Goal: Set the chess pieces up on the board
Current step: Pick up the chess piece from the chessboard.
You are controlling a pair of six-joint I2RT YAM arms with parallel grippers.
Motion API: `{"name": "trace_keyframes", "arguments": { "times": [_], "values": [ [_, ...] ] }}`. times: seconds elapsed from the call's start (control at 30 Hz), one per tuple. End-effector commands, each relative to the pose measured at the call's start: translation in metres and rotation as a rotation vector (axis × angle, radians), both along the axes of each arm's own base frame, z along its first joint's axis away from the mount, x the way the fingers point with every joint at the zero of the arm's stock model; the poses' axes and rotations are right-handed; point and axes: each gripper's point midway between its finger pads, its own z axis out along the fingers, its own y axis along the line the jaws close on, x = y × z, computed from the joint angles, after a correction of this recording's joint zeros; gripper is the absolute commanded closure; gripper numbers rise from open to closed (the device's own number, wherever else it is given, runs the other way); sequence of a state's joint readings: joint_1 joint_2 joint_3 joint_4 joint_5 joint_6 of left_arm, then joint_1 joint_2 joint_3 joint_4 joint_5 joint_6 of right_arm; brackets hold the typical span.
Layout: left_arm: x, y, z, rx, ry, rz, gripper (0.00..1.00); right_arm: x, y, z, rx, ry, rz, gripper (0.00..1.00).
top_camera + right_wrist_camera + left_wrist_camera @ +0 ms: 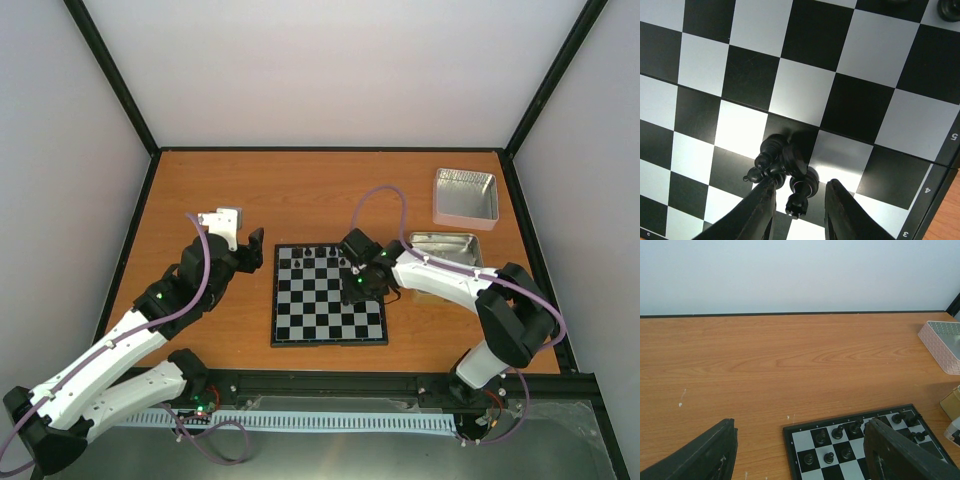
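Note:
The notched black piece beside the clump (pixel 774 158) has its body (pixel 802 191) between my fingers, as low as their ends. My right gripper should close on the notched black piece now.
The board (pixel 310 312) lies at the table's middle. Several black chess pieces (pixel 320 251) stand along its far rows; they also show in the left wrist view (pixel 838 431). My right gripper (pixel 357 285) hangs low over the board's right side. In the right wrist view it (pixel 801 187) is open around a clump of black pieces (pixel 785 160), most of them standing upright, close together on the squares; its left finger (pixel 762 205) touches the clump, the right finger stands apart. My left gripper (pixel 250 245) is open and empty just left of the board's far corner (pixel 790 432).
Two silver tins stand at the right: one (pixel 465 195) at the far right, also in the left wrist view (pixel 942 345), one (pixel 440 250) behind my right arm. Bare wood lies left of and beyond the board. Walls close in the table.

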State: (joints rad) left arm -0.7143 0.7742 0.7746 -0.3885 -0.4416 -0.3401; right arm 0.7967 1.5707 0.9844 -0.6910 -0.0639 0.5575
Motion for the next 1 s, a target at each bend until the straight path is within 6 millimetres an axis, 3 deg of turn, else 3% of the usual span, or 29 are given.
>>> {"name": "trace_keyframes", "arguments": {
  "times": [0.0,0.23,0.37,0.67,0.73,0.83,0.97],
  "values": [
    [0.002,0.0,0.008,-0.003,-0.029,0.001,0.3,-0.002,0.002,0.003,0.007,-0.016,0.011,0.71],
    [0.003,0.0,0.009,-0.004,-0.03,0.003,0.3,-0.007,0.0,-0.007,-0.027,0.005,0.019,0.74],
    [0.003,0.0,0.009,-0.005,-0.031,0.001,0.3,-0.007,0.0,-0.007,-0.033,-0.004,0.02,0.82],
    [0.003,-0.001,0.009,-0.003,-0.031,-0.001,0.3,-0.007,-0.002,-0.015,-0.057,0.009,0.022,0.83],
    [0.003,-0.001,0.009,-0.003,-0.032,-0.001,0.3,-0.006,-0.002,-0.015,-0.06,0.007,0.021,0.88],
    [0.003,0.0,0.01,-0.003,-0.032,0.002,0.3,-0.003,-0.003,-0.008,-0.069,-0.013,0.011,0.95],
    [0.003,0.0,0.01,-0.004,-0.033,0.003,0.3,0.008,-0.003,0.014,-0.06,-0.08,-0.001,0.96]
  ]
}}
